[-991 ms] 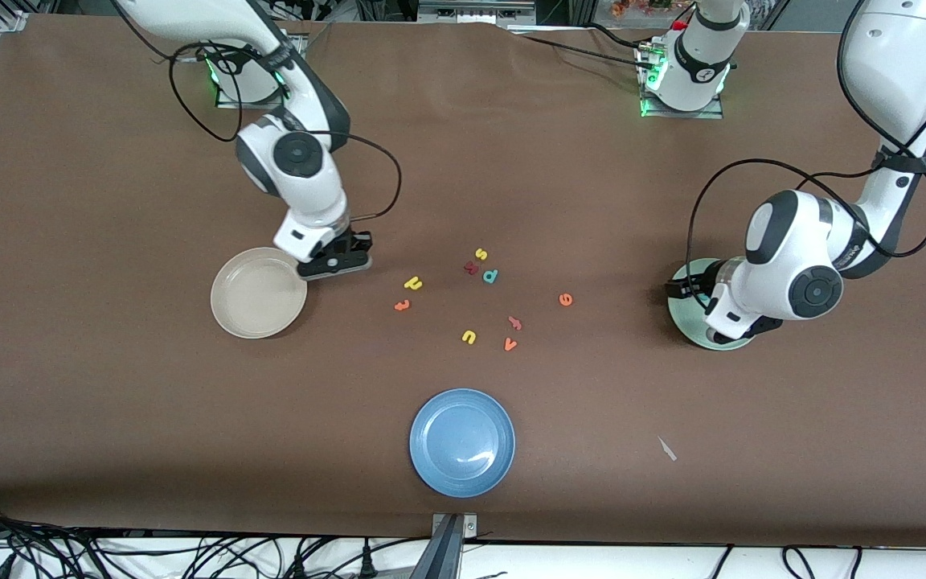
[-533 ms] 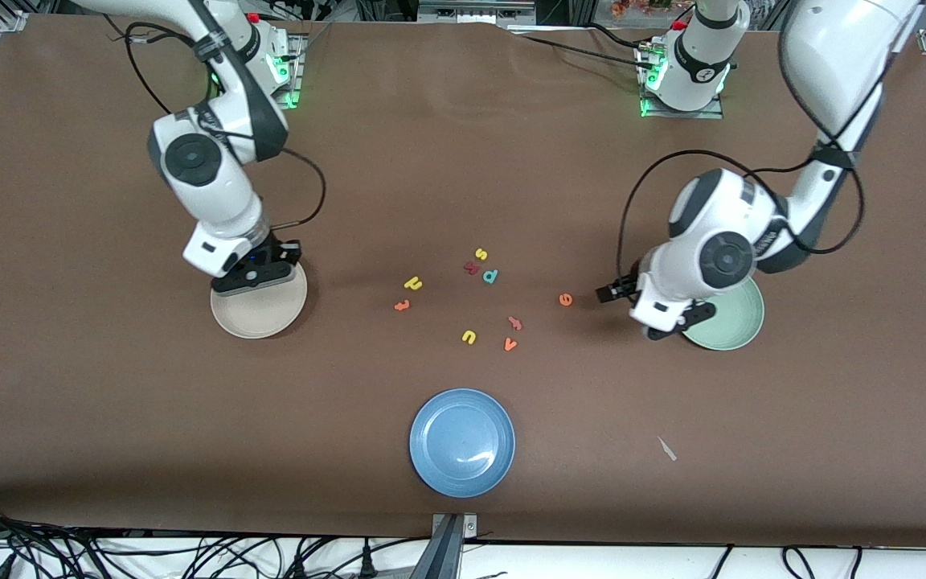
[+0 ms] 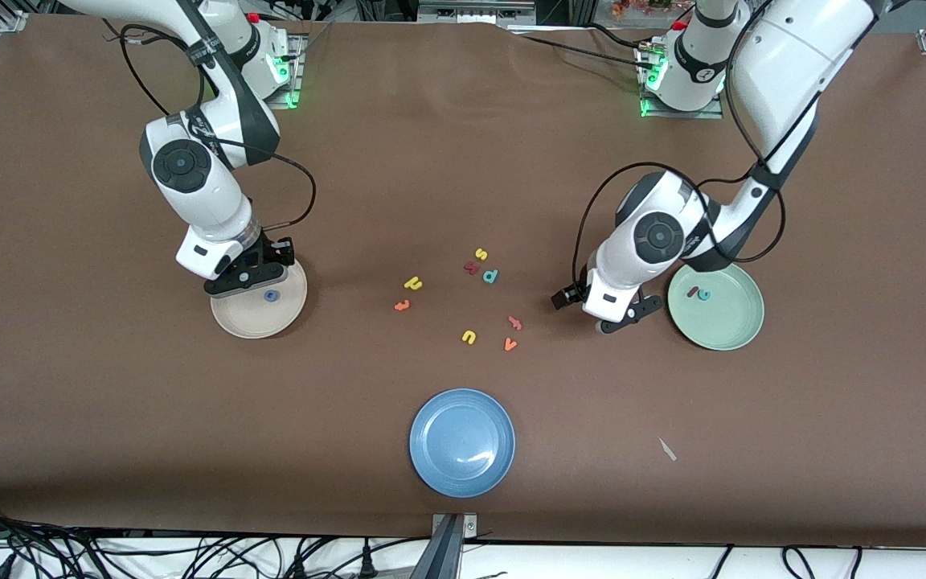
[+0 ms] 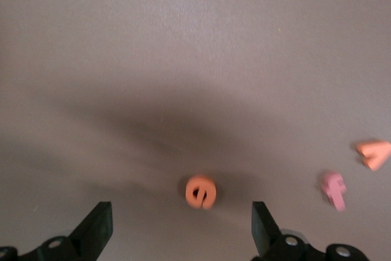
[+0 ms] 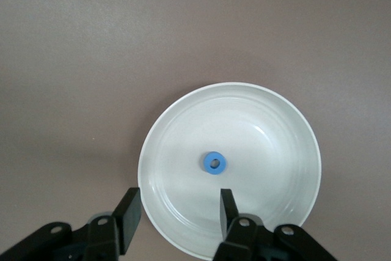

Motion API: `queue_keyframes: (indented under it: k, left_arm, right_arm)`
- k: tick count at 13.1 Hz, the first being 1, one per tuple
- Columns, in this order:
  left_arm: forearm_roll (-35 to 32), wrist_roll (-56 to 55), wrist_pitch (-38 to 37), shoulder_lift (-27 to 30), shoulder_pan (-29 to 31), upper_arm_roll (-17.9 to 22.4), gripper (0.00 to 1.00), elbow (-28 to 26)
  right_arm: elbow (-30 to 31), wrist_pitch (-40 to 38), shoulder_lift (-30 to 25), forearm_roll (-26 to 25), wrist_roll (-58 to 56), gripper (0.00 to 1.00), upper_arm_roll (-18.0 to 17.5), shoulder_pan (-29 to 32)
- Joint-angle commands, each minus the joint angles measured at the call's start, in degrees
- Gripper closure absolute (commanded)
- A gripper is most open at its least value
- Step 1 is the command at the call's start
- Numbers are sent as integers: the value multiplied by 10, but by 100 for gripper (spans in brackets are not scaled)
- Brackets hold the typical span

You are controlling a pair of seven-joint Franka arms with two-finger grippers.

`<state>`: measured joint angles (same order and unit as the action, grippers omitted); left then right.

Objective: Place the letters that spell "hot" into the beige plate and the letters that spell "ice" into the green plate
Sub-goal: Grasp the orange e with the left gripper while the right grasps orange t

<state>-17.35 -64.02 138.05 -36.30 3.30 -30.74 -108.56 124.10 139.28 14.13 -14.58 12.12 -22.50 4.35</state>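
The letter is below my left gripper's fingertips, with the table showing between them, so my left gripper would miss if it closed now. My left gripper should come down first and then close on the orange e (image 4: 200, 191).
The beige plate (image 3: 238, 322) lies toward the right arm's end of the table, with the blue o (image 3: 271, 296) lying in it. My right gripper (image 3: 247, 272) hovers over that plate's rim, open and empty; its wrist view shows the o (image 5: 214, 162) lying free on the plate (image 5: 269, 120). The green plate (image 3: 724, 326) holds the dark red i (image 3: 694, 291) and the teal c (image 3: 704, 295). My left gripper (image 3: 604, 312) is low over the table beside it, open, with the orange e (image 4: 201, 191) lying between its fingers (image 4: 98, 227). The yellow h (image 3: 413, 282) and orange t (image 3: 402, 305) lie mid-table.
Other loose letters lie mid-table: a yellow s (image 3: 480, 254), a dark red letter (image 3: 471, 268), a teal p (image 3: 490, 276), a yellow u (image 3: 469, 337), a pink letter (image 3: 514, 322) and an orange v (image 3: 510, 344). A blue plate (image 3: 462, 441) sits nearer the camera.
My right gripper moved over the beige plate and opened, dropping the blue o into it. My left arm swung from over the green plate to the orange e, uncovering the i and c.
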Motion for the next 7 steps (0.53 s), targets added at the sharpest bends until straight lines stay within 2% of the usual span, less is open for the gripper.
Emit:
queue_keyframes:
  k: [1,3,5,6,7]
  left_arm:
    - [-90,-84,21,-33,-15,3,0,12]
    - [-101,-92,21,-39,-18,2,0,12]
    - [-100,-103,21,-40,-25,2,1,12]
    - [-100,-107,21,-47,-34,2,4,12]
    - [-101,-114,21,-49,-38,3,12,12]
  right_arm:
    - [-10,4,11,51,80,39,-21,-24]
    - [-43,6,36,103,132,39,-21,-64]
    - [-84,9,71,104,211,39,-20,-101]
    - [-108,11,90,98,250,39,-20,-114]
    - [-129,13,109,96,274,39,-18,-126]
